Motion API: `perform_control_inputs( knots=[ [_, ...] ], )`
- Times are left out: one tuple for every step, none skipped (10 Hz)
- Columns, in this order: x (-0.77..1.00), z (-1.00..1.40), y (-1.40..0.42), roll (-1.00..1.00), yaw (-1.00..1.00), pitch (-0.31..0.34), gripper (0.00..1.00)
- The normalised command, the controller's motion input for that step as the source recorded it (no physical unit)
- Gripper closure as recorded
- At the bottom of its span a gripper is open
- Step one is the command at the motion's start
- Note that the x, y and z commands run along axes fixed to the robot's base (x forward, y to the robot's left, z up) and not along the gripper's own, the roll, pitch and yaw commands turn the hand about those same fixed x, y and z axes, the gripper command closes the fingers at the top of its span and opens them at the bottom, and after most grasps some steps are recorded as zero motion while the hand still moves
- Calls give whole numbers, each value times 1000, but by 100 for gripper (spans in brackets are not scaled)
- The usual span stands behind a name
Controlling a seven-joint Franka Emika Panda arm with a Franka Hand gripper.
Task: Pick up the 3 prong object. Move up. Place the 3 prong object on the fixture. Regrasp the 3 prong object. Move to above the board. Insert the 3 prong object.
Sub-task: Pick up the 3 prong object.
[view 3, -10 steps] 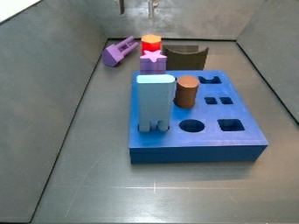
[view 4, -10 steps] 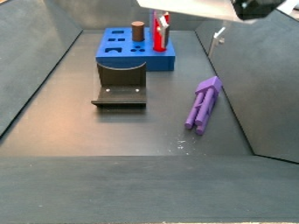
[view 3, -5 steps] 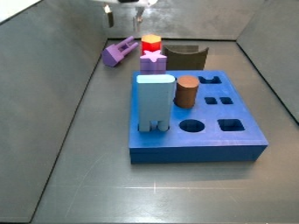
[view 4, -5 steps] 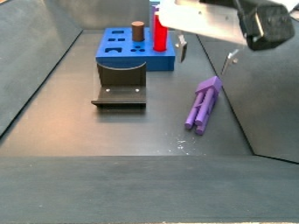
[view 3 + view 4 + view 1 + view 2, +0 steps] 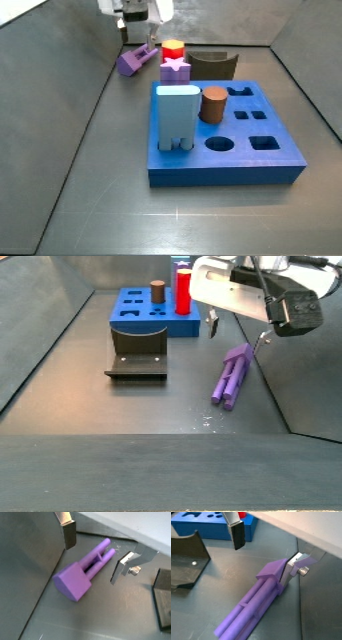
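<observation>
My gripper grabs the violet 3 prong object by its thick solid end (image 5: 128, 65) next, to set the object on the dark fixture (image 5: 214, 65).
The violet 3 prong object lies flat on the floor by the side wall, in both wrist views (image 5: 81, 574) (image 5: 256, 606) and both side views (image 5: 132, 62) (image 5: 233, 376). My gripper (image 5: 95, 552) (image 5: 264, 554) is open and empty, low over the object, with one finger (image 5: 69, 536) on each side. One finger (image 5: 292, 566) is close against its solid end. In the side views the gripper (image 5: 136, 38) (image 5: 238, 334) hangs just above it. The dark fixture (image 5: 184, 559) (image 5: 136, 354) (image 5: 214, 65) stands to one side of the object, in front of the blue board's end.
On the board stand a pale-blue block (image 5: 175, 118), a brown cylinder (image 5: 214, 104) and a red-and-orange piece (image 5: 173, 48). A magenta star piece (image 5: 174, 68) sits at its far edge. Grey walls close in the floor; the object lies next to one wall (image 5: 287, 386).
The gripper has come down and across from above the scene to just over the 3 prong object, still open. The object has not moved.
</observation>
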Motion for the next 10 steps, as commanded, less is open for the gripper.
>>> perform_control_inputs(
  knots=[
    [-160, -417, -74, -9, 0, -243, 0],
    [-69, -426, -37, 0, 0, -167, 0],
    [-77, -474, 0, 0, 0, -169, 0],
    [-160, -474, 0, 0, 0, -186, 0],
    [-300, -466, 0, 0, 0, -184, 0],
    [-443, -417, -11, 1, 0, -169, 0],
    [-600, -429, -77, 6, 0, -210, 0],
    [-560, -437, -106, 13, -17, -214, 0],
    [-449, -480, -137, 0, -49, -256, 0],
    [0, -26, 0, 0, -31, -43, 0]
  ],
)
